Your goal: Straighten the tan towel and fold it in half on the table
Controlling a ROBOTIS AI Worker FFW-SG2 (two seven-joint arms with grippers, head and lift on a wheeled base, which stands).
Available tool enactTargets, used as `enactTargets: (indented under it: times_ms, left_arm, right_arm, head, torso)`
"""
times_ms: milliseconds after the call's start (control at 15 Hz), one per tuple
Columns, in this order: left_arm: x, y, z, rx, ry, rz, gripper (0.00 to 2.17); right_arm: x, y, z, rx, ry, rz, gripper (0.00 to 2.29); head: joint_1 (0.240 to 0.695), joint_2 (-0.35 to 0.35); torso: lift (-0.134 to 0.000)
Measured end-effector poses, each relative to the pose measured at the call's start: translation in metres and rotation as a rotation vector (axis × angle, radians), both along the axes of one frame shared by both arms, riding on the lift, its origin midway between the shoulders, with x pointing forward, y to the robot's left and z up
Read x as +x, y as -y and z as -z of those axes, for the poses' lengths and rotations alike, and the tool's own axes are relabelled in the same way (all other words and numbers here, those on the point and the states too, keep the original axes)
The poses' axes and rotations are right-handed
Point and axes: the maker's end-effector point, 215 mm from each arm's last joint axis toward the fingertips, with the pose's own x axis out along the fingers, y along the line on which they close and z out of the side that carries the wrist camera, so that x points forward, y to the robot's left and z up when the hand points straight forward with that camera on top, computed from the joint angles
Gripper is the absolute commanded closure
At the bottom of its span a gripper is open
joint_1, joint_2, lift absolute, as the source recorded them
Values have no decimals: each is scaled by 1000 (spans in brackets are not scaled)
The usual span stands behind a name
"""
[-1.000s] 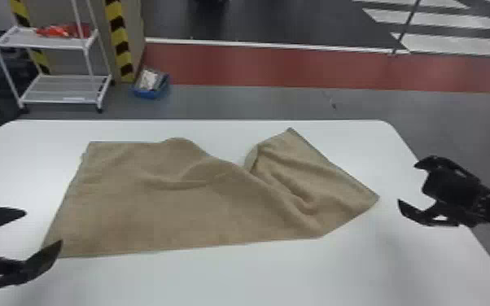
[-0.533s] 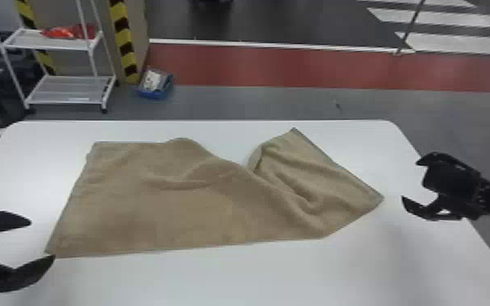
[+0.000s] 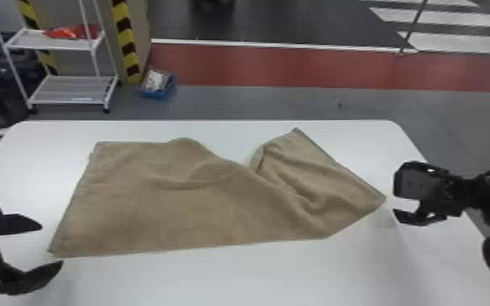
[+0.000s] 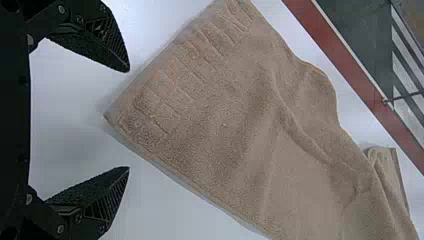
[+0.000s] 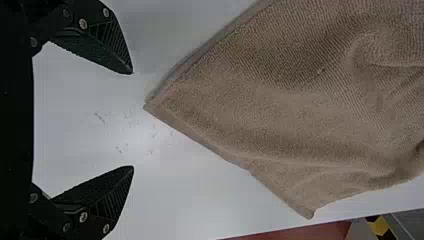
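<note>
My right gripper should next grab the rumpled towel by its pointed corner (image 3: 381, 197), so that it can straighten the towel and fold it in half.
The tan towel (image 3: 167, 195) lies on the white table, fairly flat at the left, rumpled and folded askew at the right. My left gripper (image 3: 52, 246) stands open at the towel's near left corner. In the left wrist view that corner of the towel (image 4: 225, 115) points toward the gap of the open left gripper (image 4: 129, 120). My right gripper (image 3: 394, 203) is open just beyond the towel's right corner. In the right wrist view the towel (image 5: 280, 110) has a corner just past the fingertips of the open right gripper (image 5: 133, 120), with nothing held.
The white table (image 3: 232, 280) has bare surface along its near side. Beyond its far edge stand a white wire shelf (image 3: 71, 87) and a blue box (image 3: 158, 86) on the floor.
In the head view, my left gripper has shifted slightly relative to the towel's near left corner, and the whole scene has slid a little to the right. The towel keeps its shape.
</note>
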Motion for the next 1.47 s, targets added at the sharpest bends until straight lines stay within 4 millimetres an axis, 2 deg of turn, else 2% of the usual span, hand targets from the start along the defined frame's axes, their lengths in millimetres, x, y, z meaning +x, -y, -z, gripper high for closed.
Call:
enactTargets:
  times_ms: [400,667,733,867,1000,1467]
  left_arm:
    - [1,-1,-2,-4,-1,-3,211]
    - [0,0,-2,-9,-3,0,211]
    - [0,-1,-3,-10,-3,0,211]
    - [1,-2,-4,-10,-2,0,211]
    - [1,-3,-6,-11,0,1,211]
    - [-2,-3,-8,-10,-9,15,221]
  right_arm:
    - [11,-6,6,-33,-48,-21,677]
    - [11,-16,9,-31,-88,-36,707]
    - [11,-18,9,-32,-95,-39,913]
    - [9,-22,12,-34,-119,-48,1001]
    - [7,-24,13,-34,-142,-53,1355]
    - [7,-23,9,-27,-142,-48,1420]
  head:
    - [695,-78]
    - [695,-66]
    - [695,-64]
    - [695,-58]
    - [695,-54]
    - [695,-54]
  torso:
    - [-123]
    - [-123]
    - [-123]
    - [-123]
    - [-123]
    - [-123]
